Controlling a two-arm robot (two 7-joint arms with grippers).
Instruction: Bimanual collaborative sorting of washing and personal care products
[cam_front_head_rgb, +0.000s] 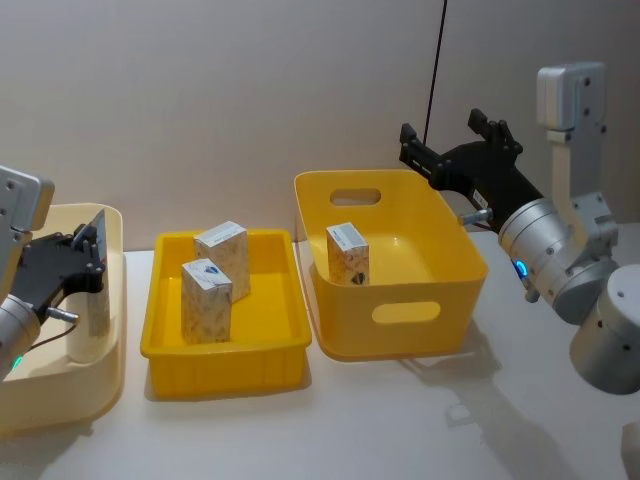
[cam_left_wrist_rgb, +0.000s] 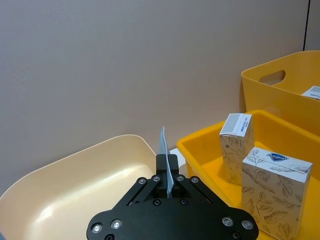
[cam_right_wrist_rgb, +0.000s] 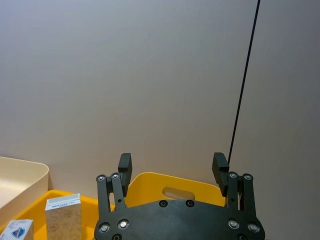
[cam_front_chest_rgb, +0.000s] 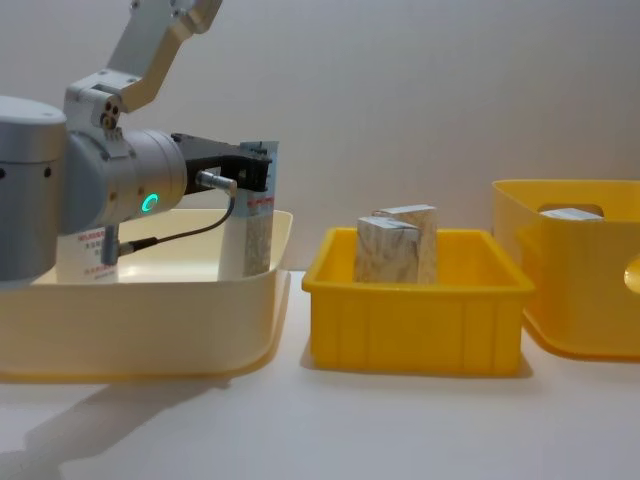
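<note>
The right gripper grabs the pale-blue squeeze tube (cam_front_head_rgb: 97, 295) by its free body just below the crimped top next, since my left gripper's fingers cover that top.
A pale-blue and white squeeze tube (cam_front_head_rgb: 97, 295) stands upright in the cream tray (cam_front_head_rgb: 60, 400). My left gripper (cam_front_head_rgb: 92, 262) is shut on its flat crimped top (cam_left_wrist_rgb: 163, 142). From the side the squeeze tube (cam_front_chest_rgb: 256, 235) stands near the tray's right wall, and another white package with red print (cam_front_chest_rgb: 85, 255) shows behind my arm. Two marbled cartons (cam_front_head_rgb: 223, 258) (cam_front_head_rgb: 206, 300) stand in the shallow yellow bin (cam_front_head_rgb: 225, 365). A third carton (cam_front_head_rgb: 348, 252) stands in the deep yellow bin (cam_front_head_rgb: 400, 310). My right gripper (cam_front_head_rgb: 445, 130) hovers open above that bin's far right corner, holding nothing.
Tray, shallow bin and deep bin stand in a row from left to right on the white table (cam_front_head_rgb: 400, 430). A plain wall rises close behind them, and a black cable (cam_front_head_rgb: 434, 70) hangs down it. Bare table lies in front of the bins.
</note>
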